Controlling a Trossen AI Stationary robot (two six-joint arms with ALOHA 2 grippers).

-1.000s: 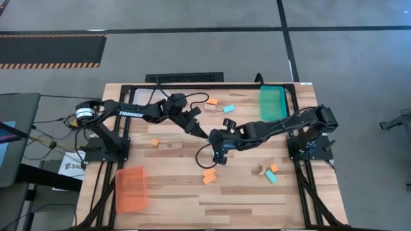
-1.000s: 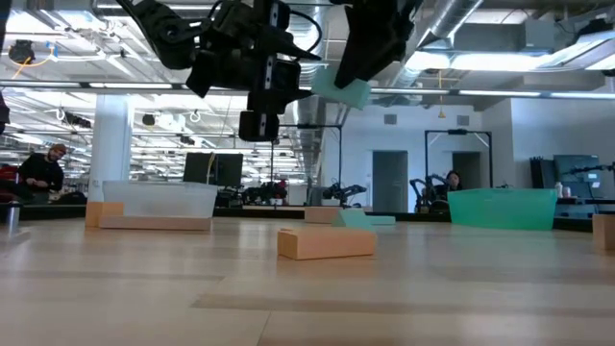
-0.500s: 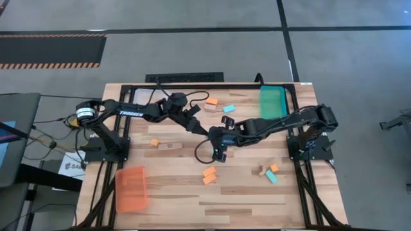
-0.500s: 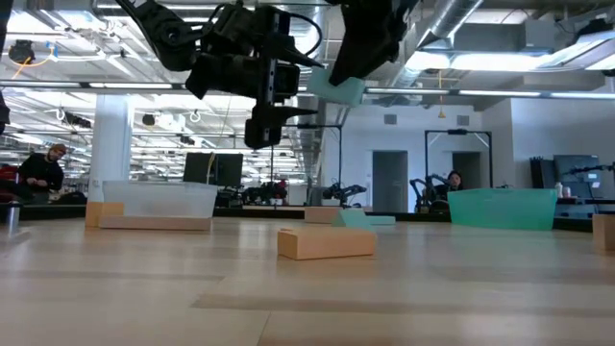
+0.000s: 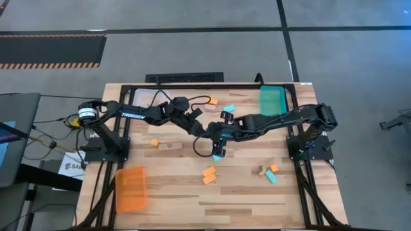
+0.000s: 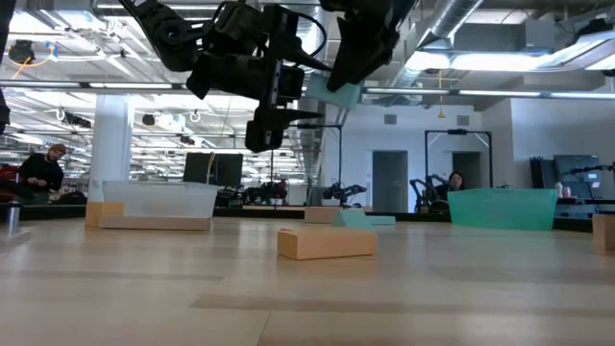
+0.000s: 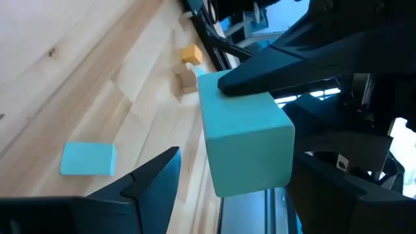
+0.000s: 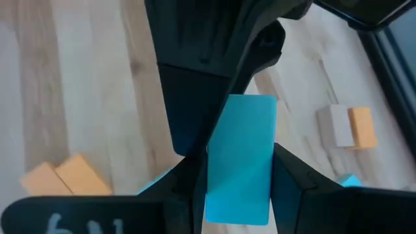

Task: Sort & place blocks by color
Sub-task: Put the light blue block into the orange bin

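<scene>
The left gripper needs to close on the light blue block now: its fingers are beside the light blue block's loose end (image 7: 250,159), so they would catch the block.
My right gripper (image 5: 217,147) hovers over the table's middle, shut on a light blue block (image 8: 239,159), which the low view (image 6: 336,89) shows high above the wood. My left gripper (image 5: 208,133) is open right beside it. Its two fingers (image 7: 156,179) stand on either side of that block (image 7: 244,140); I cannot tell whether they touch it. Other orange, light blue and tan blocks lie flat on the table: an orange pair (image 5: 209,174), a tan one (image 5: 170,146), and a light blue one (image 5: 229,108). My right gripper pinches the light blue block between its two fingers (image 8: 188,185), which lie on the block's long side faces (image 8: 218,175). The fingers come slanting down from above. The block is lifted clear of the table, tilted, and its free end (image 7: 250,175) sticks out between my left fingers.
A teal tray (image 5: 272,102) sits at the far right and an orange tray (image 5: 130,189) at the near left. A clear tray (image 6: 159,204) shows in the low view. A small group of blocks (image 5: 268,173) lies near the right arm's base. A person sits far off in the room (image 6: 38,171).
The left gripper has barely moved, and its fingers still point at the held block. The right gripper has carried the block a little toward the left gripper. The two grippers have closed in on each other.
</scene>
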